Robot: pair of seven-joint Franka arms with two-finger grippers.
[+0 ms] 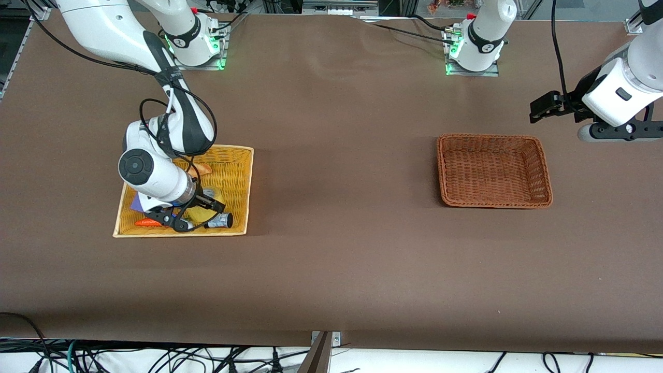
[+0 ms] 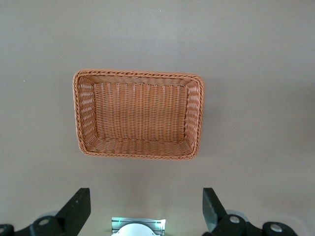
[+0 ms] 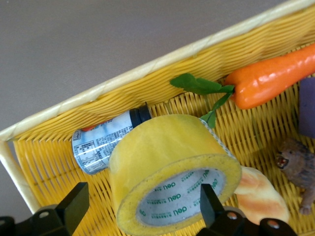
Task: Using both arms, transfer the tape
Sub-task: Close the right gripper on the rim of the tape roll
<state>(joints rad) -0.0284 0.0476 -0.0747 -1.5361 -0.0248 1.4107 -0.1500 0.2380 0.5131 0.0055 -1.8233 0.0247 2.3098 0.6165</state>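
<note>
My right gripper closes on the tape now, since one finger reaches into the tape's grey core (image 3: 174,199), the other beside the tape's yellow side (image 3: 125,189).
The yellow tape roll (image 3: 162,147) with a grey core lies tilted in the yellow wicker tray (image 3: 147,83), leaning on a small cylinder (image 3: 103,140). My right gripper (image 3: 141,196) is open and low over the roll, with one finger outside it and one at the core. In the front view the right gripper (image 1: 192,217) covers most of the tape (image 1: 206,212). My left gripper (image 1: 619,135) is open and empty, held high and waiting at the left arm's end of the table, beside the brown wicker basket (image 1: 494,171).
The tray (image 1: 235,171) also holds an orange carrot (image 3: 275,73), a croissant (image 3: 258,196), a purple block (image 3: 307,105) and a small brown figure (image 3: 298,167). The brown basket (image 2: 138,113) is empty. Bare brown table lies between tray and basket.
</note>
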